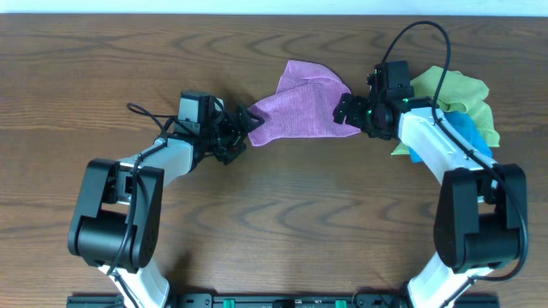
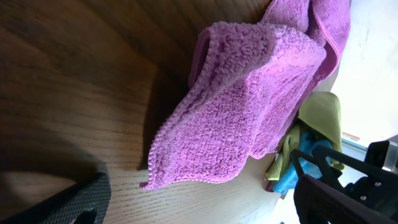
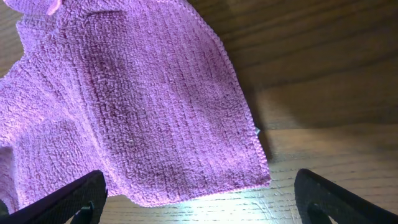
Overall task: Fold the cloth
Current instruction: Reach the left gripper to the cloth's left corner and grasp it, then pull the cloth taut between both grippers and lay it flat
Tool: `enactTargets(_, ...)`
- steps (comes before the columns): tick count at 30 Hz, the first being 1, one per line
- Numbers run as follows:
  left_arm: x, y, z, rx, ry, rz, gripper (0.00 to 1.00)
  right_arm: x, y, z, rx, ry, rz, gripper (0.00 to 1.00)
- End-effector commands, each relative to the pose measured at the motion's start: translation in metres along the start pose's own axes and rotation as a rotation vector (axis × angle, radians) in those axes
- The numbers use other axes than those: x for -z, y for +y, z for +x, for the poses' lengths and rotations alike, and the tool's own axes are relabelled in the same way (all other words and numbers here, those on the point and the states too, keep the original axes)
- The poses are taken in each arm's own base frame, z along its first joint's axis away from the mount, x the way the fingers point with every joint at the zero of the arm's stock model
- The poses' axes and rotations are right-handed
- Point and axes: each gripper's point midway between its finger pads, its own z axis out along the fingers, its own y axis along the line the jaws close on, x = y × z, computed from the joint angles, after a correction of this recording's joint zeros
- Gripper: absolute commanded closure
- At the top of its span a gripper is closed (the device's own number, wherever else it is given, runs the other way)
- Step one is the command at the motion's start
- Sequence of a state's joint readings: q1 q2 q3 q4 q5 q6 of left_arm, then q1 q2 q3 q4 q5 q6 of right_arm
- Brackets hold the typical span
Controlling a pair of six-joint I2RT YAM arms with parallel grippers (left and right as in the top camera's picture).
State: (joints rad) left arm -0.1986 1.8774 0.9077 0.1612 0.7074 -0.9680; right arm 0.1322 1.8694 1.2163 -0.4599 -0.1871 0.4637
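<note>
I need to grab the cloth next with my left gripper by the corner ahead, opposite my right gripper's corner of the cloth. Then I can stretch and fold the lilac cloth.
The lilac cloth lies rumpled on the wooden table at the back centre, with one part folded over itself. My left gripper is open at the cloth's left corner, which sits just ahead of its fingers in the left wrist view. My right gripper is open at the cloth's right edge. The right wrist view shows the cloth's corner flat on the table between and just beyond the open fingers. Neither gripper holds the cloth.
A yellow-green cloth and a bright blue cloth lie bunched at the right, behind my right arm. They also show in the left wrist view. A black cable loops over the right arm.
</note>
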Motion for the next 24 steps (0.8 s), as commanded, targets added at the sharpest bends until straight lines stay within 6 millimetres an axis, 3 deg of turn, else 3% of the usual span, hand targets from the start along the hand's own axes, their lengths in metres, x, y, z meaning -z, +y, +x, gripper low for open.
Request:
enactTargets(1, -0.003, 0.004, -0.008, -0.005, -0.038, -0.026, 0.05, 0.003, -0.001, -0.002, -0.02, -0.004, -0.005, 0.04)
enactTargets(21, -0.014, 0.008, -0.005, -0.037, -0.109, -0.1, 0.0, 0.003, 0.002, 0.0, -0.02, 0.005, -0.025, 0.04)
enactTargets(24, -0.018, 0.013, -0.004, -0.033, -0.104, -0.111, 0.05, 0.003, 0.002, 0.0, -0.02, 0.006, -0.025, 0.04)
